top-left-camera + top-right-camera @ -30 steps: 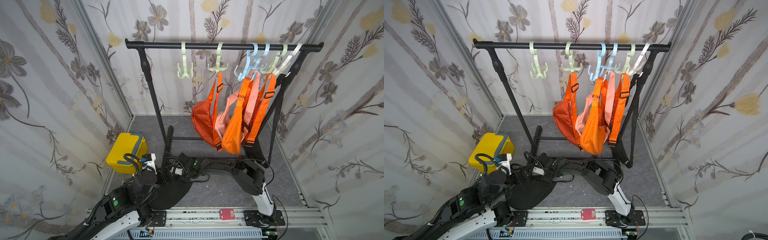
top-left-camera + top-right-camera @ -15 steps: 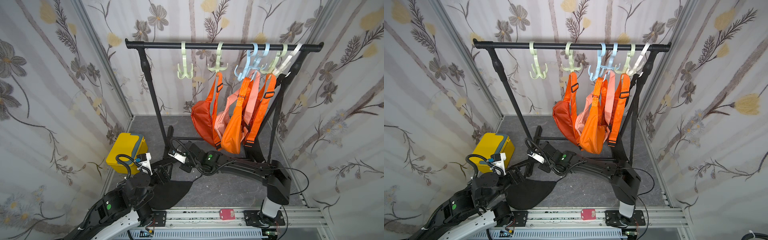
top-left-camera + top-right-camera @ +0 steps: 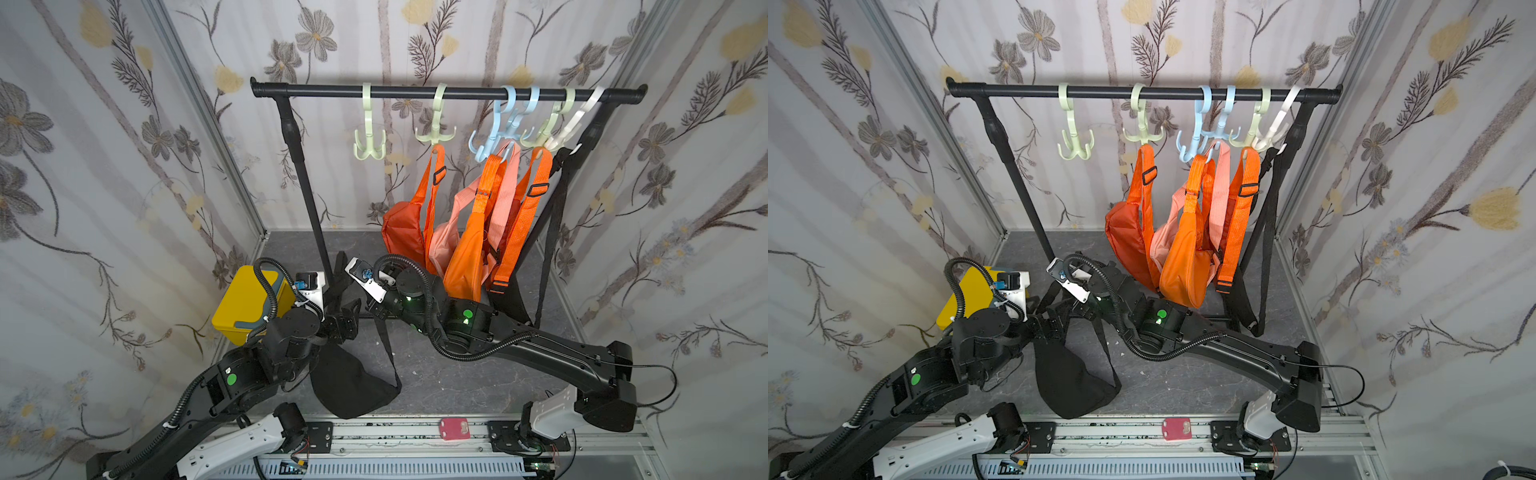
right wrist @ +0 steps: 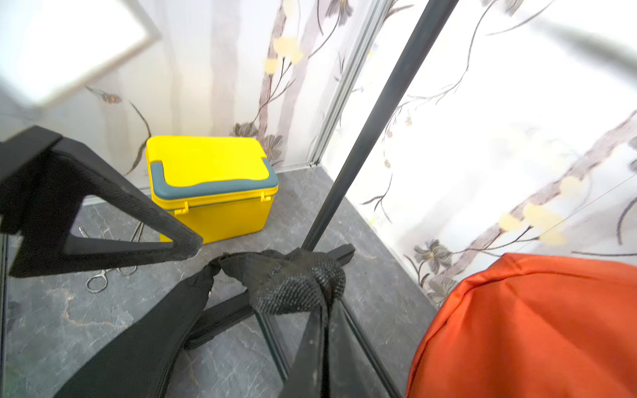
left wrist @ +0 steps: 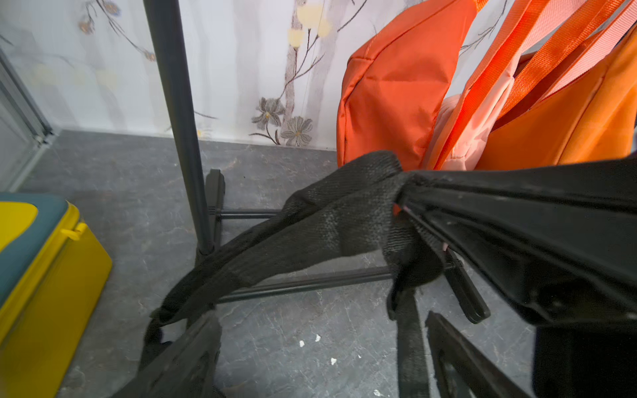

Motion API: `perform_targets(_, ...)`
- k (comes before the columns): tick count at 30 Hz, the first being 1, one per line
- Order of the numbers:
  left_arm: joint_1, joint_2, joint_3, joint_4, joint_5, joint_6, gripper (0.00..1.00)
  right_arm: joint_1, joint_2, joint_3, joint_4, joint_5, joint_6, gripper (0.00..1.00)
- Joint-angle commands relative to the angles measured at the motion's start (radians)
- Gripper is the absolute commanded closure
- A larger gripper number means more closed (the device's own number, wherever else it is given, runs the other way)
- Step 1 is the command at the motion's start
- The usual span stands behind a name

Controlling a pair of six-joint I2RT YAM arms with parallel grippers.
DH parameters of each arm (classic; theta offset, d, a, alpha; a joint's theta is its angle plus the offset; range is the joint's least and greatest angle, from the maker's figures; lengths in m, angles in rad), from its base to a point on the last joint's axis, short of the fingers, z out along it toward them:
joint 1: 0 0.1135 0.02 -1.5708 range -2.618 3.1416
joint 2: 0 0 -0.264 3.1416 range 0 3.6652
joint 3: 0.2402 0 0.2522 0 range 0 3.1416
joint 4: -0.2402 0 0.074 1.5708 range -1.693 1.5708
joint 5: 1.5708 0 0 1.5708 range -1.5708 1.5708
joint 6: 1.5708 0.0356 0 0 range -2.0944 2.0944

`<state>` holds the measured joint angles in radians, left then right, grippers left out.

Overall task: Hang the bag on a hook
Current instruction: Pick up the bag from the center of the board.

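I will use my left gripper to grab the black strap (image 5: pixel 327 220) apart from my right gripper, so the stretch between them stays free for the hook.
The black bag (image 3: pixel 353 384) (image 3: pixel 1073 382) lies slumped on the grey floor between my arms, and its black strap (image 5: pixel 327 220) rises from it. My right gripper (image 4: pixel 320 327) is shut on a bunched part of that strap (image 4: pixel 293 282), low by the rack's left post (image 3: pixel 368 307). Beside it, my left gripper (image 5: pixel 324 348) (image 3: pixel 345 320) stands open; one run of strap hangs between its fingers without being pinched. On the black rail (image 3: pixel 415 92) an empty pale green hook (image 3: pixel 368 145) (image 3: pixel 1074 145) hangs at the left.
Several orange and pink bags (image 3: pixel 465 249) hang from the hooks further right, close behind my right arm. A yellow box (image 3: pixel 249 301) (image 4: pixel 210 186) stands at the left wall, scissors (image 4: pixel 100 279) on the floor near it. The rack's post (image 5: pixel 179 120) and base bars are close.
My right arm has closed on the strap and lifted it, its elbow swinging out to the right. The bag has been pulled out longer. The left gripper has stayed open and moved up and a little to the right.
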<state>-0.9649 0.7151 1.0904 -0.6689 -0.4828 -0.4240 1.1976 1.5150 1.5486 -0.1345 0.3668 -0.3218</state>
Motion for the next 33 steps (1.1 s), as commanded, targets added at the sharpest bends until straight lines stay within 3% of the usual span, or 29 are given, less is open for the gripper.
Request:
perform_targets(1, 0.002, -0.013, 0.044, 0.037, -0.082, 0.123, 0.08, 0.008, -0.009, 0.064, 0.054, 0.036, -0.066, 1.0)
perform_targets(9, 0.002, 0.053, 0.034, 0.181, -0.069, 0.344, 0.07, 0.015, 0.046, 0.278, 0.018, 0.017, -0.176, 1.0)
perform_targets(13, 0.005, 0.104, 0.01, 0.287, -0.164, 0.414, 0.02, 0.02, 0.074, 0.38, -0.016, 0.028, -0.218, 1.0)
perform_targets(19, 0.061, 0.147, 0.04, 0.503, -0.417, 0.556, 0.01, 0.015, 0.125, 0.483, 0.033, 0.09, -0.307, 1.0)
perform_targets(27, 0.126, 0.172, 0.121, 0.596, -0.407, 0.684, 0.05, -0.008, 0.199, 0.677, -0.001, 0.128, -0.349, 1.0)
perform_targets(29, 0.156, 0.183, 0.117, 0.622, -0.376, 0.721, 0.16, -0.016, 0.197, 0.682, 0.011, 0.12, -0.351, 1.0)
perform_targets(30, 0.182, 0.191, 0.118, 0.634, -0.352, 0.73, 0.31, -0.02, 0.196, 0.683, 0.018, 0.117, -0.349, 1.0)
perform_targets(32, 0.221, 0.205, 0.143, 0.632, -0.309, 0.716, 0.74, -0.042, 0.204, 0.7, 0.031, 0.119, -0.347, 1.0)
perform_targets(33, 0.236, 0.211, 0.16, 0.629, -0.287, 0.706, 0.9, -0.059, 0.214, 0.72, 0.028, 0.121, -0.341, 1.0)
